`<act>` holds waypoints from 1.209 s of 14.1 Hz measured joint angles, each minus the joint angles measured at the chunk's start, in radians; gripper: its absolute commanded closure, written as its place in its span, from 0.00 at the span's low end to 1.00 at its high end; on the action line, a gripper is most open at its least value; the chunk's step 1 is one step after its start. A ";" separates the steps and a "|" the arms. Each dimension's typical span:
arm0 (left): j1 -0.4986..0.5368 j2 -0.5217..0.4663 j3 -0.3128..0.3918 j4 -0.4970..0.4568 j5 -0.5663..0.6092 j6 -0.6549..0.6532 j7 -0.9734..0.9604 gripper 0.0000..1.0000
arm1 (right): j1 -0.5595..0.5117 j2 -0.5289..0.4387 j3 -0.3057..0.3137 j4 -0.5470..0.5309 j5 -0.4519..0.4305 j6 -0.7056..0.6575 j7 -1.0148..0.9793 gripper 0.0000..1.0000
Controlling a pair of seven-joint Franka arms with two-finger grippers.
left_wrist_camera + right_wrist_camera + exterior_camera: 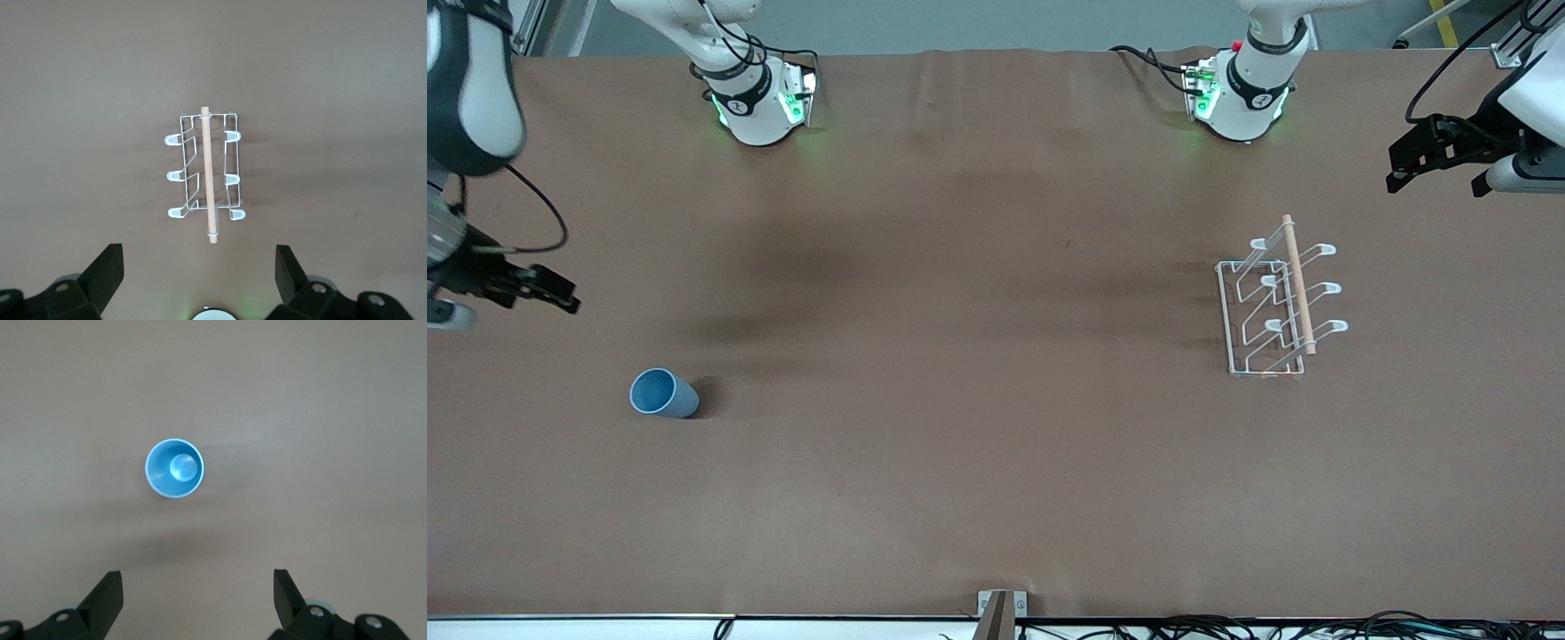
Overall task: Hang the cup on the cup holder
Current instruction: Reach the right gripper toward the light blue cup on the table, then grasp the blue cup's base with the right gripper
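Observation:
The light blue cup will hang on the white wire cup holder (1272,307), so my right gripper will next grab the cup by its rim (652,370).
The light blue cup (663,393) stands upright, mouth up, on the brown table toward the right arm's end. It also shows in the right wrist view (175,468), apart from the fingers. The white wire cup holder (1272,307) with its wooden rod stands toward the left arm's end and also shows in the left wrist view (207,170). My right gripper (520,293) (198,587) is open and empty, up over the table's right-arm end. My left gripper (1436,182) (200,267) is open and empty, up over the table's left-arm end.
The two arm bases (760,98) (1240,93) stand along the table's edge farthest from the front camera. A small bracket (1000,613) and cables (1227,627) lie at the edge nearest to it. The brown cloth (978,356) lies bare between cup and holder.

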 measured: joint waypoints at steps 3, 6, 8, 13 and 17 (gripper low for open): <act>0.000 0.000 0.000 0.000 0.000 0.000 0.000 0.00 | -0.002 0.134 0.000 -0.032 0.000 0.149 0.000 0.01; 0.000 0.000 0.001 0.001 0.000 0.000 0.000 0.00 | -0.002 0.242 0.000 -0.029 0.001 0.288 0.000 0.01; 0.001 0.000 0.002 0.001 0.000 0.000 0.000 0.00 | -0.002 0.296 0.002 -0.027 0.001 0.368 0.000 0.01; 0.001 0.002 0.002 0.001 0.000 0.000 0.000 0.00 | -0.002 0.378 0.003 0.009 0.005 0.429 0.000 0.86; 0.001 0.002 0.002 0.001 0.000 0.000 0.000 0.00 | -0.002 0.397 0.009 0.020 0.030 0.429 0.000 1.00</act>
